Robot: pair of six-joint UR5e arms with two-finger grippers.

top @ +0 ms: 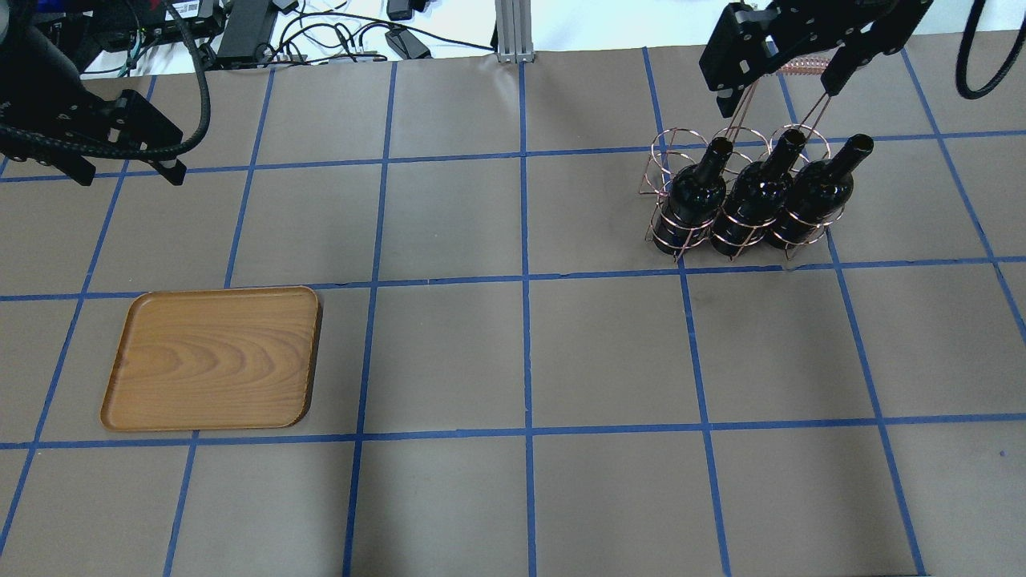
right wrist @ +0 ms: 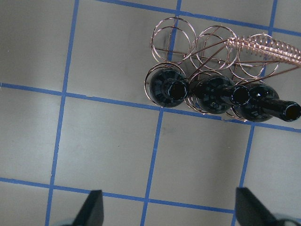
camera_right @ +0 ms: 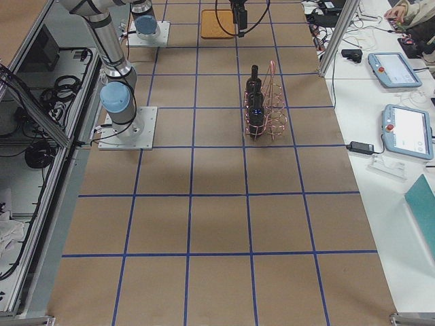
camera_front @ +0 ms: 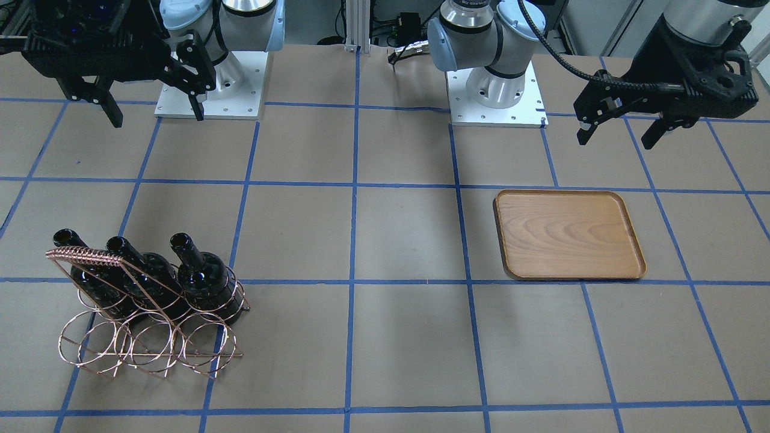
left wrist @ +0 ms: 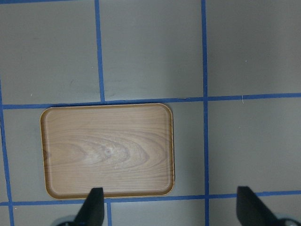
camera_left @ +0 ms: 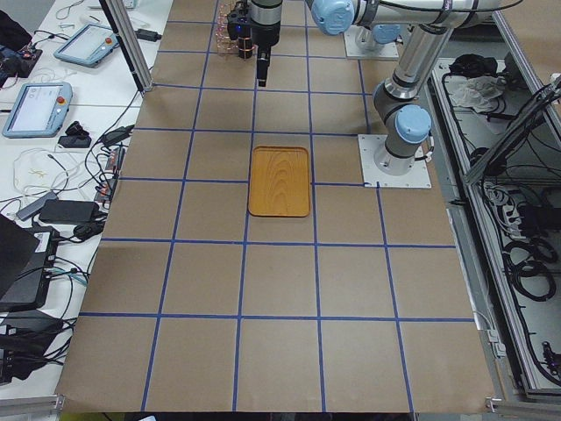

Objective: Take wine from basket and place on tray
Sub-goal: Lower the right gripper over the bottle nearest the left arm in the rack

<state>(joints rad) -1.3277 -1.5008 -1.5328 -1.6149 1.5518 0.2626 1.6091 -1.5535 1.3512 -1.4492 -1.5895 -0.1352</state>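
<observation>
My right gripper grabs the middle dark wine bottle by its neck [camera_front: 124, 250] next, to move it from the basket onto the tray [camera_front: 568, 234].
Three dark wine bottles [top: 753, 196] stand side by side in the copper wire basket [top: 665, 160], necks up; they also show in the front view [camera_front: 204, 276] and the right wrist view [right wrist: 171, 89]. The wooden tray [top: 212, 357] lies empty on the other side of the table and also shows in the left wrist view [left wrist: 108, 150]. My right gripper [top: 777, 96] is open and empty, hanging high above the basket's far side. My left gripper [top: 128, 172] is open and empty, high above the table beyond the tray.
The brown table bears a grid of blue tape lines [top: 525, 280]. The two arm bases [camera_front: 496, 90] stand on white plates at the robot's edge. Desks with teach pendants [camera_right: 408, 129] and cables run along the operators' side.
</observation>
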